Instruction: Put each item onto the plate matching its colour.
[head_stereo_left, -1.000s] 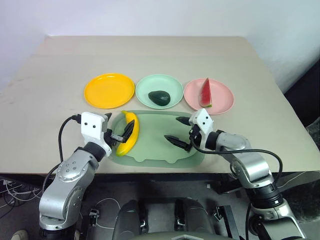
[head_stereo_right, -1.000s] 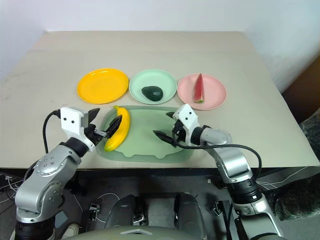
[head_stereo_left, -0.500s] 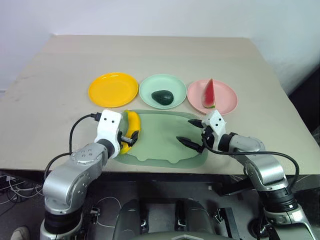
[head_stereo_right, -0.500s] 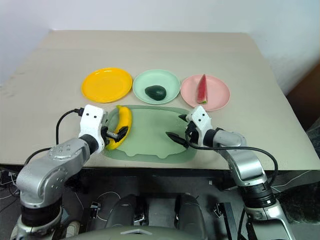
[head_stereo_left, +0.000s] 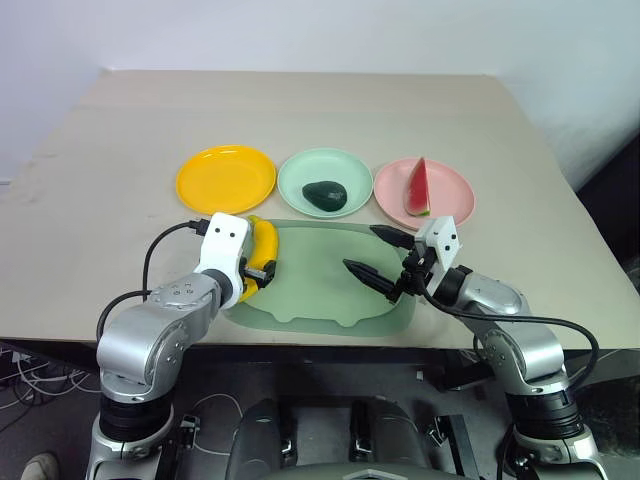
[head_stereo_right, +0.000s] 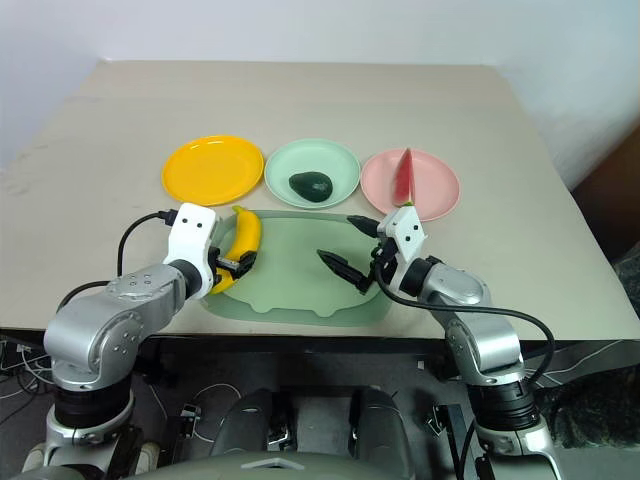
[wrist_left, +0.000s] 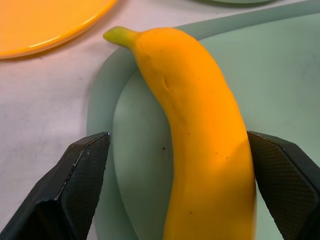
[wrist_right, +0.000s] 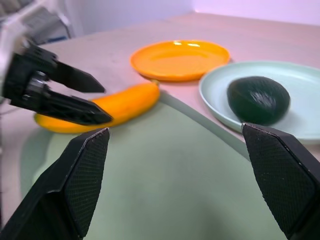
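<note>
The banana should go on the matching orange-yellow plate (head_stereo_left: 226, 179), so my left gripper should grab it by its thick middle (head_stereo_left: 262, 256) next.
The yellow banana (head_stereo_left: 264, 245) lies on the left edge of the pale green mat (head_stereo_left: 320, 295), its stem towards the orange-yellow plate (head_stereo_left: 226, 179), which is bare. My left gripper (head_stereo_left: 260, 273) is open and straddles the banana's near half; in the left wrist view the banana (wrist_left: 195, 130) sits between the fingers (wrist_left: 80, 185), against one and clear of the other. The dark green avocado (head_stereo_left: 324, 195) rests on the mint green plate (head_stereo_left: 296, 172). The watermelon wedge (head_stereo_left: 415, 188) stands on the pink plate (head_stereo_left: 450, 200). My right gripper (head_stereo_left: 362, 248) hangs open above the mat's right half, holding nothing.
The three plates stand in a row just beyond the mat on a beige table (head_stereo_left: 300, 100). The mat's near side reaches almost to the table's front edge (head_stereo_left: 60, 335). A white wall rises behind the table.
My left gripper has tipped downward and come down around the banana's near half. My right gripper has lifted a little and drawn back over the mat, still open. The food has not moved.
</note>
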